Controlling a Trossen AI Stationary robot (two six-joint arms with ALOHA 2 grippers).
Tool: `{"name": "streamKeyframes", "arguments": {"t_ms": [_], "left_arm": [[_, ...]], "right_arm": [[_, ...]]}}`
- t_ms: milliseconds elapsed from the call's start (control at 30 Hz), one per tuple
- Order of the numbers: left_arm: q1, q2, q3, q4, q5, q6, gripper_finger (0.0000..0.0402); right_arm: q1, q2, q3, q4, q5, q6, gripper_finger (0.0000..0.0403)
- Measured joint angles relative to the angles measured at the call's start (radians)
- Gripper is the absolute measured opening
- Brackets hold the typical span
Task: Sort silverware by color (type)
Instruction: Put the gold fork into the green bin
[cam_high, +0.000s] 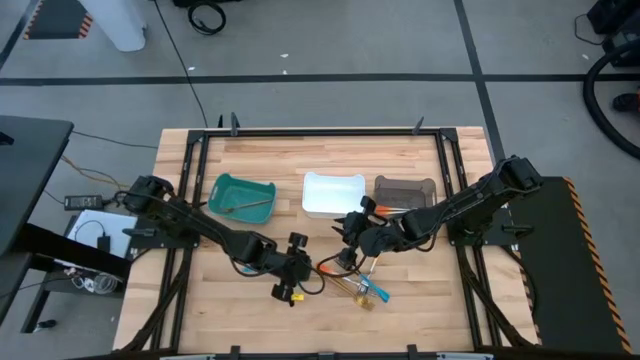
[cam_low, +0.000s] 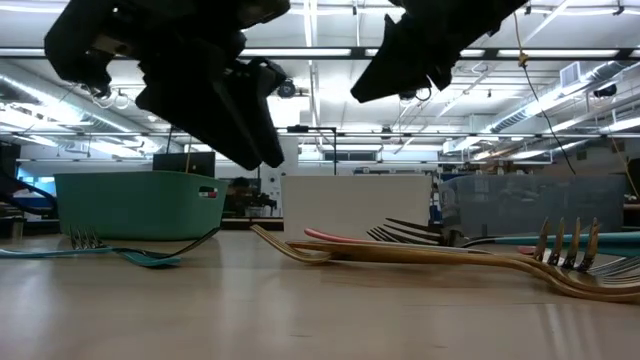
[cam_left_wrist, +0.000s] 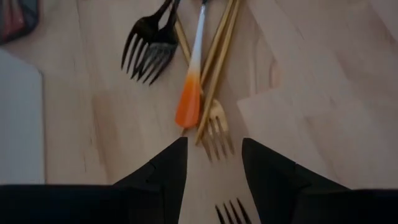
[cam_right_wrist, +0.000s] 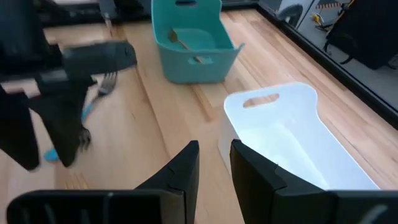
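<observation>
Next, my left gripper grabs the gold fork by its handle (cam_high: 343, 287) to sort the gold silverware into the teal bin (cam_high: 232, 190).
The silverware lies in a loose pile (cam_high: 358, 285) near the table's near middle. In the left wrist view it shows as gold forks (cam_left_wrist: 214, 124), an orange-and-white handled piece (cam_left_wrist: 190, 99) and black forks (cam_left_wrist: 149, 50). The low view shows a gold fork (cam_low: 420, 255) and a teal fork (cam_low: 140, 256) flat on the table. My left gripper (cam_high: 300, 268) (cam_left_wrist: 214, 158) hovers open just left of the pile, above a gold fork's tines. My right gripper (cam_high: 352, 232) (cam_right_wrist: 214, 163) hangs above the table beyond the pile, open by a narrow gap, holding nothing.
Three bins stand in a row beyond the pile: teal (cam_high: 243, 195) with one gold piece (cam_right_wrist: 185, 45) inside, white (cam_high: 333, 193), and grey (cam_high: 405, 192). A black frame borders the table (cam_high: 430, 280). The two arms are close together over the table's middle.
</observation>
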Motion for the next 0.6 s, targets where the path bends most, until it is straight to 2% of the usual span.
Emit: {"name": "streamKeyframes", "arguments": {"t_ms": [167,433,600], "left_arm": [[0.018,0.03,0.042,-0.004,0.041,0.015,0.0162],[0.028,0.133,0.13,-0.005,0.056,0.085,0.0162],[0.04,0.199,0.192,-0.001,0.064,0.127,0.0162]], "right_arm": [[0.0,0.0,0.0,-0.054,0.015,-0.023,0.0098],[0.0,0.0,0.0,-0.112,0.14,-0.023,0.0098],[0.0,0.0,0.0,-0.165,0.174,0.024,0.0098]]}}
